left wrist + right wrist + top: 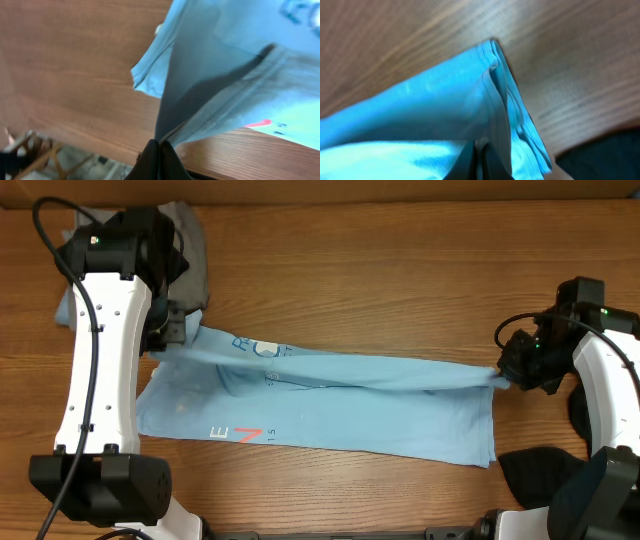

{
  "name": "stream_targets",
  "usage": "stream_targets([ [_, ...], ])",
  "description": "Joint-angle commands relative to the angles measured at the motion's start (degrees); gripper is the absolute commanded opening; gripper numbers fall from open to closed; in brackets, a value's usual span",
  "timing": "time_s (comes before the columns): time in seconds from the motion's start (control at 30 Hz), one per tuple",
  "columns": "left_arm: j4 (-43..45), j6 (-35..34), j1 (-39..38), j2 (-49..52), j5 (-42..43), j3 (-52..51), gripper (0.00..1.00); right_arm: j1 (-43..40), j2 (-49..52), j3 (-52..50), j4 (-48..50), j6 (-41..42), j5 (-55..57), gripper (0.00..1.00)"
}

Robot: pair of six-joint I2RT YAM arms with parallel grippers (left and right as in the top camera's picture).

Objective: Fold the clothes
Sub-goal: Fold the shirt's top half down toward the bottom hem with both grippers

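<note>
My left gripper should lower the shirt's held edge about 4 cm and move it about 4 cm back toward my base before release; lifted above the shirt's back part, it would fall short now.
A light sky-blue T-shirt [330, 405] lies stretched lengthwise across the wooden table, with coral-red and white lettering near its front left. My left gripper [178, 338] is shut on the shirt's upper left edge, which it holds pulled taut and a little lifted. The left wrist view shows the dark fingertips of that gripper [160, 147] pinched together on a bunched fold of the shirt [240, 75]. My right gripper [507, 375] is shut on the upper right corner. In the right wrist view its jaws [481, 155] clamp the layered blue hem [420, 110].
A grey garment [190, 255] lies at the back left, partly under the left arm, with a bit of pale blue cloth [66, 308] beside it. A black garment [540, 465] sits at the front right by the right arm's base. Bare wood [400, 270] stretches behind the shirt.
</note>
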Motion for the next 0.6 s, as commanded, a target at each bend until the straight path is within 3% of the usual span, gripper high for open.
stream_targets([
  [0.0, 0.0, -3.69, 0.85, -2.62, -4.35, -2.67, 0.04, -0.13, -1.66, 0.42, -1.51, 0.22, 2.58, 0.04],
  [0.57, -0.02, -4.96, 0.85, -2.73, -4.33, -12.35, 0.04, -0.13, -1.64, -5.92, -7.48, 0.28, 5.73, 0.04],
])
